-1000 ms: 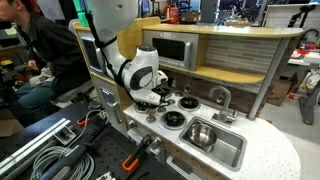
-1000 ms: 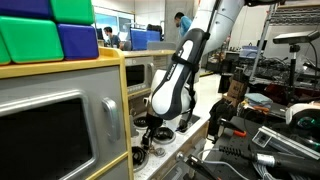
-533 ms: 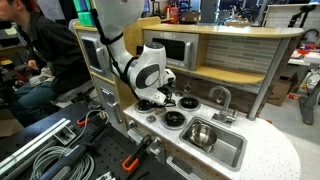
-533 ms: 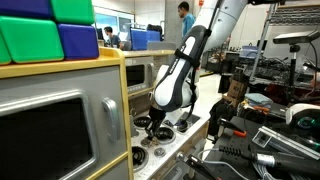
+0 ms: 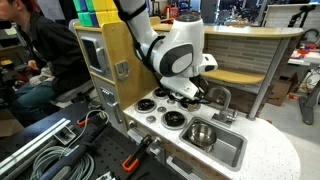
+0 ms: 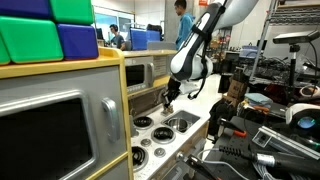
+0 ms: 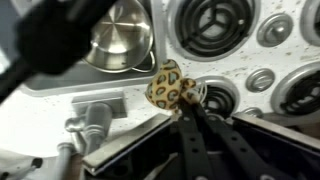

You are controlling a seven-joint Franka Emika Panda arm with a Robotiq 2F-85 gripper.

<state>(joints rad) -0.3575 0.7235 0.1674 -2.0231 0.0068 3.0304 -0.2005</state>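
I should keep my gripper closed, lower it about 6 cm and move it about 2 cm back toward my base first, since the spotted thing is hanging above the speckled counter and would fall beside the sink bowl (image 7: 120,42) if I opened now.
In the wrist view my gripper (image 7: 185,106) is shut on a small soft thing with a leopard-spot pattern (image 7: 174,84), which sticks out past the fingertips. It hangs in the air over the toy kitchen's speckled counter (image 7: 120,88), between the sink bowl (image 7: 120,42) and the black burners (image 7: 214,20). In both exterior views the gripper (image 5: 190,93) (image 6: 168,97) hovers above the stove top, close to the faucet (image 5: 220,97). The spotted thing shows in those views as a small tan lump at the fingertips.
The toy kitchen has a steel sink (image 5: 208,137), round burners (image 5: 173,118) and knobs (image 7: 262,78). A microwave front (image 6: 55,135) and green and blue blocks (image 6: 45,30) fill the near side. A seated person (image 5: 30,55), cables and tools (image 5: 40,150) surround the counter.
The jaws closed on the spotted thing down at the burners. The arm then rose and swung toward the faucet and sink, carrying it.
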